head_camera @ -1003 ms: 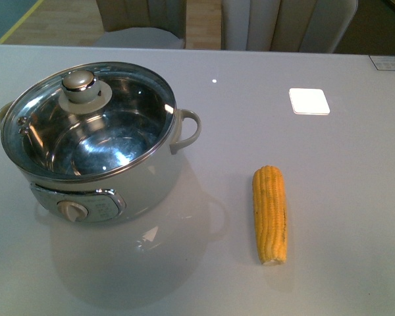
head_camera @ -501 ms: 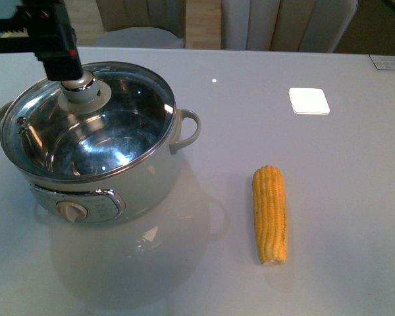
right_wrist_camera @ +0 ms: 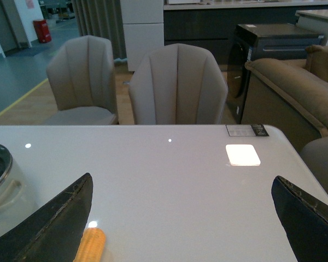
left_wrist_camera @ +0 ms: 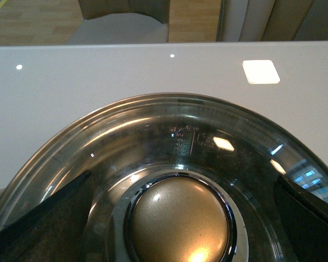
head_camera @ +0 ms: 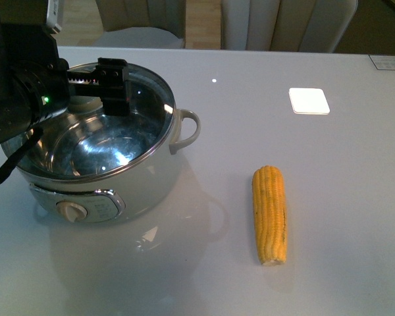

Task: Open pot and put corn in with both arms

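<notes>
The glass lid spreads far wider than my open fingers, so my left gripper needs to grab the narrow gold knob of the lid next.
The cream-white pot stands at the left of the table with its glass lid on. My left arm reaches in over it, and the left gripper hangs open above the lid's knob, one black finger showing. In the left wrist view the brass-coloured knob lies between the open left gripper fingers, which stand clear on both sides. The corn lies on the table right of the pot. My right gripper is open over bare table, with the corn's tip by one finger.
A bright white square shines on the table at the back right, and a small label lies at the far right edge. Chairs stand behind the table's far edge. The pot's side handle sticks out toward the corn.
My left arm has come further in from the left and lower over the lid, now hiding the knob in the front view. The pot and the corn have not moved.
</notes>
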Robot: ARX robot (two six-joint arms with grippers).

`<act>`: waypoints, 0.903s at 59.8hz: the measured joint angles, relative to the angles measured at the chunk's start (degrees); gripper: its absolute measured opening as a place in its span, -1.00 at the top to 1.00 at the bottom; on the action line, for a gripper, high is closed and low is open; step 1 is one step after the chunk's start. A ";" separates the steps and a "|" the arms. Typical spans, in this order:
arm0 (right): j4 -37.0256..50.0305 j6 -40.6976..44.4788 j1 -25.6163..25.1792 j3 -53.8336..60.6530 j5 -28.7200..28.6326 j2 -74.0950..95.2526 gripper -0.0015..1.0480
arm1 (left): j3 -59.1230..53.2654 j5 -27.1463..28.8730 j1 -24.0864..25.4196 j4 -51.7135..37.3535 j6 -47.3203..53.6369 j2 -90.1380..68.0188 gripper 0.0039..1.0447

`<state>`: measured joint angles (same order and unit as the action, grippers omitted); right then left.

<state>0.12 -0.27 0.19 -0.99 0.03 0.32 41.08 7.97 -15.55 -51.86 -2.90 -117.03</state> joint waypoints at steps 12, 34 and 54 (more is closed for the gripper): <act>0.00 0.00 0.00 0.00 -0.02 0.00 -0.83 | 0.90 0.24 -0.17 -0.35 -0.66 -2.29 -0.87; 0.00 0.00 0.00 0.00 0.00 0.00 -0.83 | 1.09 1.53 -0.33 -1.97 -2.19 -2.97 0.04; 0.00 0.00 0.00 0.00 -0.02 0.00 -0.83 | 1.05 1.42 -0.42 -0.83 -1.60 -1.79 0.15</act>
<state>0.12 -0.27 0.19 -0.99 0.01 0.32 42.13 9.39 -15.97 -52.69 -4.49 -118.83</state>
